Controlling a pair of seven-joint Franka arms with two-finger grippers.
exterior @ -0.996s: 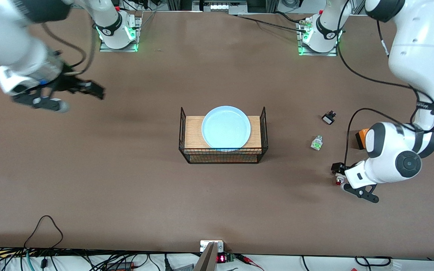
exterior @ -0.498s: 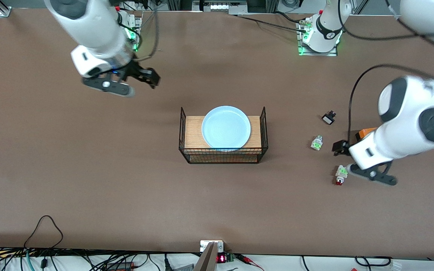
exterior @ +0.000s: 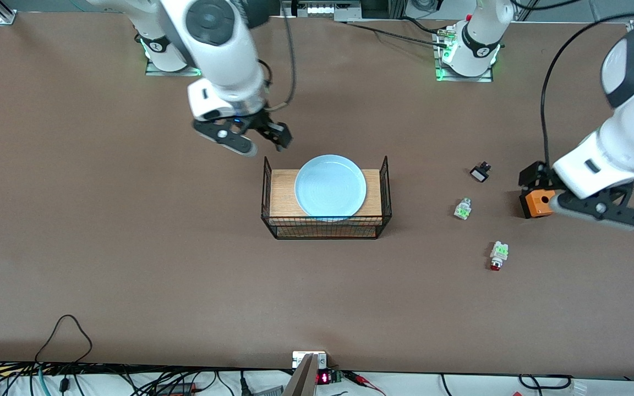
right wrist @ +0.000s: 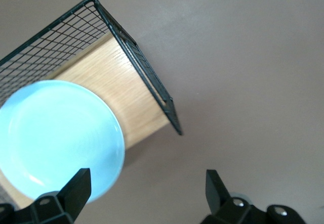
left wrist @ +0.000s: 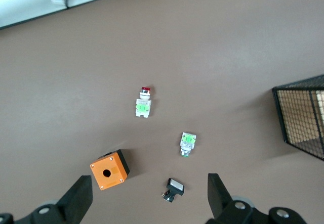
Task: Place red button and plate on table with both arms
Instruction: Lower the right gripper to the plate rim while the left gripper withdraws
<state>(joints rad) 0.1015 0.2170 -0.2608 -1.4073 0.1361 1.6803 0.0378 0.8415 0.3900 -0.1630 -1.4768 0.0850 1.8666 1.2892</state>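
Observation:
My right gripper should grab the pale-blue plate by its rim (exterior: 303, 168) (right wrist: 96, 196) next, to put it on the tabletop.
The red button (exterior: 496, 257) lies on its side on the brown table (exterior: 130, 247), toward the left arm's end; it also shows in the left wrist view (left wrist: 143, 102). My left gripper (exterior: 533, 177) is open and empty over the orange box; its wrist view (left wrist: 148, 196) shows both fingers spread wide. The pale-blue plate (exterior: 330, 186) lies on the wooden board in the black wire rack, and shows in the right wrist view (right wrist: 55, 138). My right gripper (exterior: 277, 135) is open and empty over the table, beside a corner of the rack (right wrist: 147, 191).
An orange box (exterior: 537, 202) with a hole, a green-white part (exterior: 462, 209) and a small black part (exterior: 480, 174) lie on the table near the red button. The wire rack (exterior: 326, 226) stands mid-table. Cables run along the table's front edge.
My left gripper rose and moved over the orange box. My right arm swung from its end of the table to the rack's corner.

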